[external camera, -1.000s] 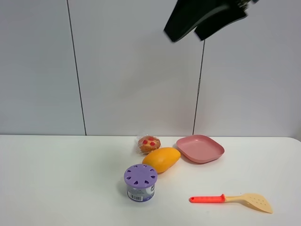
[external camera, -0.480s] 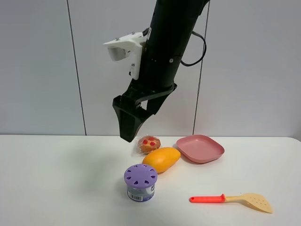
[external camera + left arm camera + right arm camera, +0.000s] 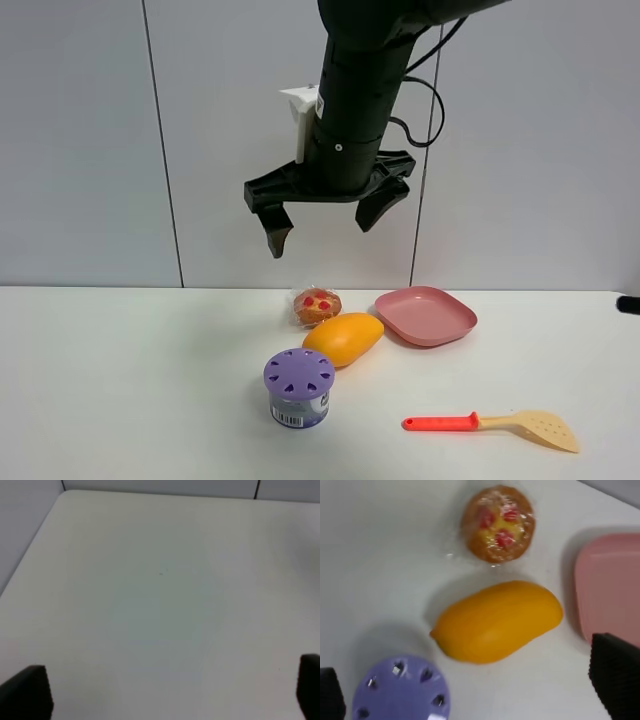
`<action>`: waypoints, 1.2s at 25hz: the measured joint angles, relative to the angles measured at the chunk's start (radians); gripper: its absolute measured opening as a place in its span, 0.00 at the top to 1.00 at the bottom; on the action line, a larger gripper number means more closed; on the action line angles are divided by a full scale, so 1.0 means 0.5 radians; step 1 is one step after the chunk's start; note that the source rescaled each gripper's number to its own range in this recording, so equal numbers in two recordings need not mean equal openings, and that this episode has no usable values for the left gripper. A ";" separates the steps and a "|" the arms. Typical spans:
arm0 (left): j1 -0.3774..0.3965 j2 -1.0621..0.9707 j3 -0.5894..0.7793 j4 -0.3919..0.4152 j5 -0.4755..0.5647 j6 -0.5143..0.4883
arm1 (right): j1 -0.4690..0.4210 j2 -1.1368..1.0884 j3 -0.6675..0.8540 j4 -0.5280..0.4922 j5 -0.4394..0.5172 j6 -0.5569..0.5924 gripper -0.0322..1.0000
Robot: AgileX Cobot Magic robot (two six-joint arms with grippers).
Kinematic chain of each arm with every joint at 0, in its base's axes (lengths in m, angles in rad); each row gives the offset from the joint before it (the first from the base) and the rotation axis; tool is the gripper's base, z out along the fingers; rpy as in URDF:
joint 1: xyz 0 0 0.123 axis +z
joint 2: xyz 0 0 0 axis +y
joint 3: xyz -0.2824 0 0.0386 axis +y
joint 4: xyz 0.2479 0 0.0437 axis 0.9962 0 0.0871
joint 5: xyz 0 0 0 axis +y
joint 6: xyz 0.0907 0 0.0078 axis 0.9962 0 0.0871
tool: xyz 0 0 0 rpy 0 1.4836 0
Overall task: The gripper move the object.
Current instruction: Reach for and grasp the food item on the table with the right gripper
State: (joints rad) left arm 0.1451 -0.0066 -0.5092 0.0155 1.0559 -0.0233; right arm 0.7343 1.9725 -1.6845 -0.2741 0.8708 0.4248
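Observation:
The muffin is to be moved next, so my right gripper will grab it by its round brown sides and leave its red-spotted top (image 3: pixel 316 299) (image 3: pixel 499 522) free.
The muffin (image 3: pixel 318 305), small, round and brown with red spots in clear plastic, lies on the white table behind the mango. It also shows in the right wrist view (image 3: pixel 498 523). My right gripper (image 3: pixel 325 225) is a black claw on a thick black arm. It hangs open well above the muffin and mango, holding nothing. In the right wrist view, the right gripper (image 3: pixel 472 685) has its fingertips (image 3: pixel 615 675) spread at the frame's corners. My left gripper (image 3: pixel 169 690) is open over bare table, and it is out of the exterior view.
An orange-yellow mango (image 3: pixel 344 339) lies just in front of the muffin. A purple-lidded can (image 3: pixel 298 387) stands in front of the mango. A pink plate (image 3: pixel 425 315) sits right of the muffin. A red-handled spatula (image 3: pixel 490 423) lies at front right.
The right arm has swung down into view from the top. Its claw, already open earlier, has turned above the muffin. The objects have not moved.

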 joint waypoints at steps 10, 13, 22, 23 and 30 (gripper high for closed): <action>0.000 0.000 0.000 0.000 0.000 0.000 | -0.229 0.511 -0.417 0.190 -0.008 0.113 0.00; 0.000 0.000 0.000 0.000 0.000 0.000 | -0.242 0.644 -0.537 0.211 -0.016 0.115 0.00; 0.000 0.000 0.000 0.000 0.000 0.000 | -0.242 0.869 -0.616 0.099 -0.228 0.372 0.00; 0.000 0.000 0.000 0.000 0.000 0.000 | -0.242 0.883 -0.616 0.060 -0.246 0.416 0.00; 0.000 0.000 0.000 0.000 0.000 0.000 | -0.242 0.934 -0.616 -0.045 -0.413 0.559 0.00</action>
State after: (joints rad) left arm 0.1451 -0.0066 -0.5092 0.0155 1.0559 -0.0233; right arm 0.6135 2.4397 -1.9923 -0.2965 0.6641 0.7041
